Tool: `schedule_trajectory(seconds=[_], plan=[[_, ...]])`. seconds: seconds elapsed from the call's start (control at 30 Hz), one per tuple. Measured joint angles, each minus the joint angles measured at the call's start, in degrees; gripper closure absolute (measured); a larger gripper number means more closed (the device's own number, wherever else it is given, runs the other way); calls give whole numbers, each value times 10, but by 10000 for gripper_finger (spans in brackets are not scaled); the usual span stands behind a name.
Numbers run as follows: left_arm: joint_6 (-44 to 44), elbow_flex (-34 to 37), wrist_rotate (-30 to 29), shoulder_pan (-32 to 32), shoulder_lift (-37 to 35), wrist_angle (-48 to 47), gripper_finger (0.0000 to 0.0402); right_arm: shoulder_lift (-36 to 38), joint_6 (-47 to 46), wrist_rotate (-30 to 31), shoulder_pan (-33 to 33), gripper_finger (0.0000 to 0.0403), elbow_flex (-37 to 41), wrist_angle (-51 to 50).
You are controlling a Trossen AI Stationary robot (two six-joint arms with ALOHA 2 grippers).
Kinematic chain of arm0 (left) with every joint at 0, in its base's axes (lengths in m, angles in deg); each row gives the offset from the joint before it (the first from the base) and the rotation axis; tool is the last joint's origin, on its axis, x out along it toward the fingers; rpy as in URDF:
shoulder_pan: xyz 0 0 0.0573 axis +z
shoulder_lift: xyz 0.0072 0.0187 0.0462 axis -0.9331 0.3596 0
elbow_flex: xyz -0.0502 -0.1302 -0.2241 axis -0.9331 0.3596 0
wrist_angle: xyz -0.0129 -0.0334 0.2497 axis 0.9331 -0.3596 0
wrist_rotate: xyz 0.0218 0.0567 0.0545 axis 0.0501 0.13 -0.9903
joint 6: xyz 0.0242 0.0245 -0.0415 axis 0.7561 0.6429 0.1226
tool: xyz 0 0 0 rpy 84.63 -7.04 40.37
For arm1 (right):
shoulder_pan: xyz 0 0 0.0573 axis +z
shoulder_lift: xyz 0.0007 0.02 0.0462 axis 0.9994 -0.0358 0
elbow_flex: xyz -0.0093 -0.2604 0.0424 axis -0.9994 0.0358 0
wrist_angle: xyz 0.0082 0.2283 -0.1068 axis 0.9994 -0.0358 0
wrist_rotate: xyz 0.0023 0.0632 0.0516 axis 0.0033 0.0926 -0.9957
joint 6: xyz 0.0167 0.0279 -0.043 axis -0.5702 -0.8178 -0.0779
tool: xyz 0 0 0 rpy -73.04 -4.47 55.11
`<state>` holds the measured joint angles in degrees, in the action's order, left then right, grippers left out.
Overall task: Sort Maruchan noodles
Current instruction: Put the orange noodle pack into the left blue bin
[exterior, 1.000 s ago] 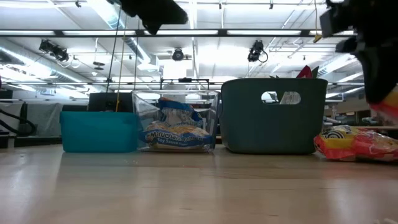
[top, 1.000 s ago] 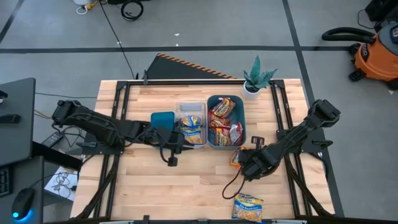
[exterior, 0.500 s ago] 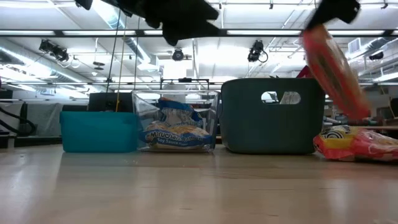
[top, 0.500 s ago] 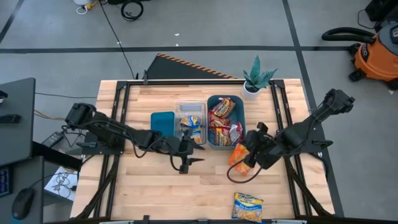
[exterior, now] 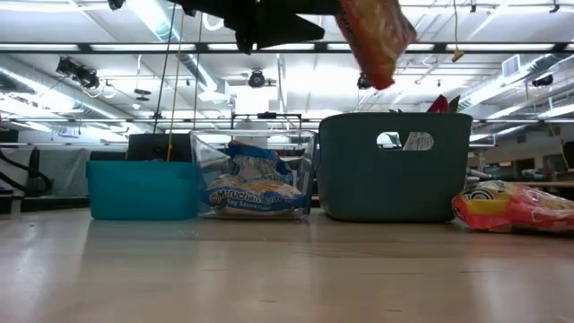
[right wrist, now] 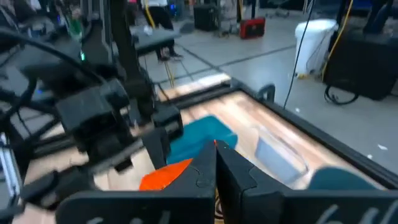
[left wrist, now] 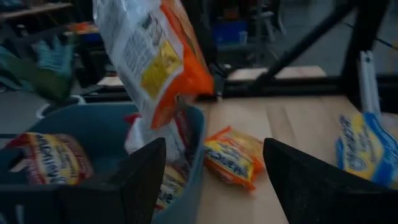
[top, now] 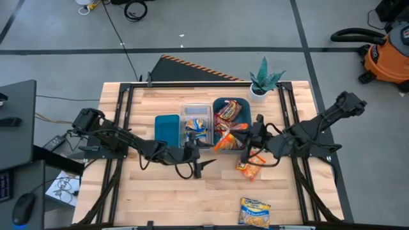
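My left gripper takes hold of the orange noodles packet by its loose end (top: 219, 147) next, to sort it into the teal bin (top: 167, 126).
My right gripper (top: 245, 137) is shut on an orange Maruchan noodles packet (top: 227, 141), held over the near left corner of the dark blue bin (top: 248, 130). That bin holds several red packets. The clear bin (top: 195, 110) beside it holds yellow-and-blue packets, and a teal bin (top: 167, 126) stands at its left. My left gripper (top: 199, 162) is open with nothing in it, above the bare table just near of the clear bin. One orange packet (top: 248, 170) lies flat on the table near the dark bin, and a yellow-and-blue one (top: 254, 211) lies at the front edge. My right gripper pinches the orange packet between its two shut fingers by one end (right wrist: 186, 169), coming from the table's right. The packet (left wrist: 155, 59) hangs tilted below the fingers, lifted clear above the dark bin's rim. The packet and fingers hide the exact place of contact.
A potted plant (top: 263, 80) stands at the far edge behind the dark bin. The table's metal frame rails (top: 286, 115) run along both sides. Bare wood (top: 160, 198) lies near of the bins.
My right gripper has risen and gone left and toward the far edge, lifting the orange packet off the table to the dark bin's corner; another packet stays where it lay. My left gripper has moved right and nearer, away from the clear bin, and has opened.
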<state>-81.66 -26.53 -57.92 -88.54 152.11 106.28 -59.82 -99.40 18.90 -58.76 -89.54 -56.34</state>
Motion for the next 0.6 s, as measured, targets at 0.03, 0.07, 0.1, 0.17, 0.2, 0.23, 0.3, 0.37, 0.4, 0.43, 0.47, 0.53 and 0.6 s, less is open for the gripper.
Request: schedule_trajectory(seconds=[0.03,0.07,0.1,0.17,0.2,0.23,0.3,0.37,0.4,0.43,0.47,0.53,0.6], plan=[[0,0,-3,0,0,8,124,-3,12,0,-3,397,0,14],[0,0,-4,0,0,16,124,-7,23,-2,-6,397,0,27],[0,0,-5,1,2,22,124,-13,34,-5,-10,397,0,51],[0,0,-18,0,6,28,124,-23,55,-15,-16,397,0,83],[0,0,-25,0,10,35,124,-30,64,-22,-20,397,0,101],[1,0,-33,1,12,36,124,-36,72,-31,-24,397,0,124],[1,0,-55,2,16,40,124,-49,87,-47,-30,397,0,154],[1,0,-83,2,17,39,124,-60,98,-64,-34,396,0,186],[1,0,-91,2,17,38,124,-64,103,-67,-35,396,0,195],[0,0,-93,2,17,39,124,-68,107,-68,-36,396,0,207],[0,0,-94,2,17,41,124,-69,112,-69,-36,396,0,215],[1,0,-94,2,17,51,124,-68,115,-69,-36,396,0,217],[7,0,-94,2,17,58,126,-68,114,-69,-36,396,0,217]])
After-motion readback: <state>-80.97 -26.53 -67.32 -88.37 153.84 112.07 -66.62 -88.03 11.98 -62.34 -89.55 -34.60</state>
